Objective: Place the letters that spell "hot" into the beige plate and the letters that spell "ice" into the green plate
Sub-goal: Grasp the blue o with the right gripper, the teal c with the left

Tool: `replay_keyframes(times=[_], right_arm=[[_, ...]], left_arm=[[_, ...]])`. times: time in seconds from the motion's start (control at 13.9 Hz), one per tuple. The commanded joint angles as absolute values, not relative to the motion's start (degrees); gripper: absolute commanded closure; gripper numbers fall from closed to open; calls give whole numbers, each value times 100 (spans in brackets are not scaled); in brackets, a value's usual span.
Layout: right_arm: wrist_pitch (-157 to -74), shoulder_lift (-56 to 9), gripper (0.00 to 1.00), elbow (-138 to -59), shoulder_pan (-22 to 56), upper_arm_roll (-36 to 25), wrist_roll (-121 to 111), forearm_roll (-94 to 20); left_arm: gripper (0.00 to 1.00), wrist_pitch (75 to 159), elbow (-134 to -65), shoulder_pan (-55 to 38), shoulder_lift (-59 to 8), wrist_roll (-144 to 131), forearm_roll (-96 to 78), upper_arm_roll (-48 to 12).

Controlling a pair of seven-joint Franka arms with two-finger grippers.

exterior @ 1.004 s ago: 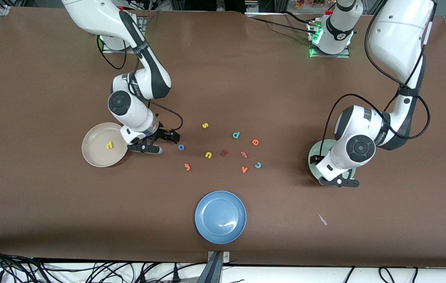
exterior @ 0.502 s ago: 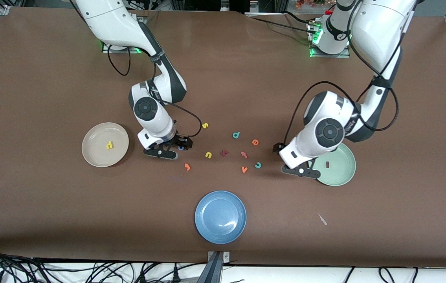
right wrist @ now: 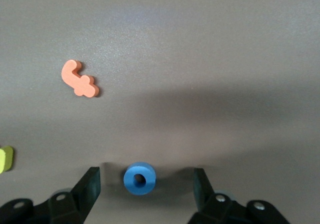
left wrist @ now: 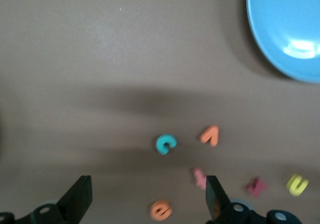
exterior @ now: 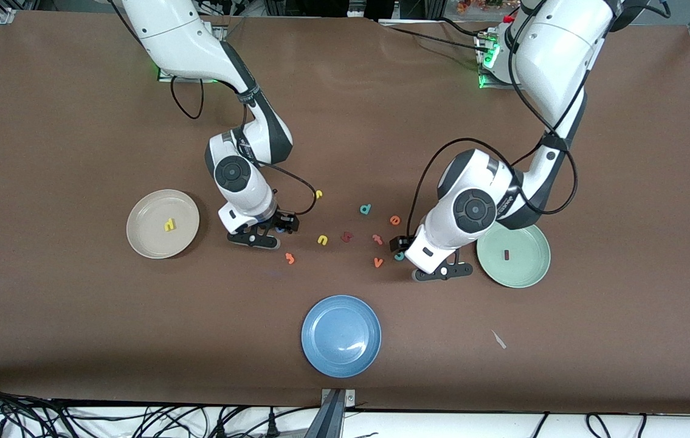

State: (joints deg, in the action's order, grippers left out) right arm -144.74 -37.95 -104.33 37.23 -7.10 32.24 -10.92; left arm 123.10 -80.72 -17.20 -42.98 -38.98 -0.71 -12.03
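The left gripper will next grab the teal c by its two curved arms, to add it to "ice" in the green plate (exterior: pixel 527 277).
A blue o (right wrist: pixel 140 178) lies on the table between the fingers of my right gripper (right wrist: pixel 145 186), which is open and not touching it. In the front view this right gripper (exterior: pixel 279 225) is low beside the beige plate (exterior: pixel 144 240), which holds the yellow h (exterior: pixel 168 225). The orange t (exterior: pixel 289 258) lies nearer the front camera. My left gripper (exterior: pixel 402 246) hangs open above the teal c (left wrist: pixel 165 144) and the orange e (left wrist: pixel 161 210). The green plate (exterior: pixel 527 277) holds the dark red i (exterior: pixel 506 255).
Loose letters lie in the middle of the table: yellow u (exterior: pixel 322 239), yellow s (exterior: pixel 318 194), dark red k (exterior: pixel 347 236), pink t-like letter (exterior: pixel 377 239), orange v (exterior: pixel 379 262), teal d (exterior: pixel 366 209). A blue plate (exterior: pixel 341 359) sits nearest the front camera.
My right gripper moved from beside the beige plate to around the blue o. My left arm swung off the green plate to the letters, uncovering the dark red i.
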Motion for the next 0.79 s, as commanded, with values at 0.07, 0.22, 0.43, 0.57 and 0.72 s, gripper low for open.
replay_keyframes(times=[0.07, 0.22, 0.43, 0.57, 0.72], right_arm=[[-14379, -3876, 25, -10318, 3797, -765, 3366, -984], [-14370, -3876, 28, -10336, 3806, -756, 3366, -984], [-14370, -3876, 36, -10336, 3806, -756, 3366, -984], [-14370, -3876, 44, -10318, 3806, -756, 3366, -984], [-14370, -3876, 52, -10318, 3806, -756, 3366, -984]], left_arm=[[3, 12559, -7849, -1925, -4649, -4700, -141, -1107], [13, 12726, -7849, -1977, -4719, -5192, -18, -1081], [34, 12779, -7849, -2065, -4860, -5685, 333, -1072], [40, 12779, -7866, -2083, -4913, -5844, 570, -1063], [41, 12788, -7858, -2153, -5027, -6063, 598, -1063]])
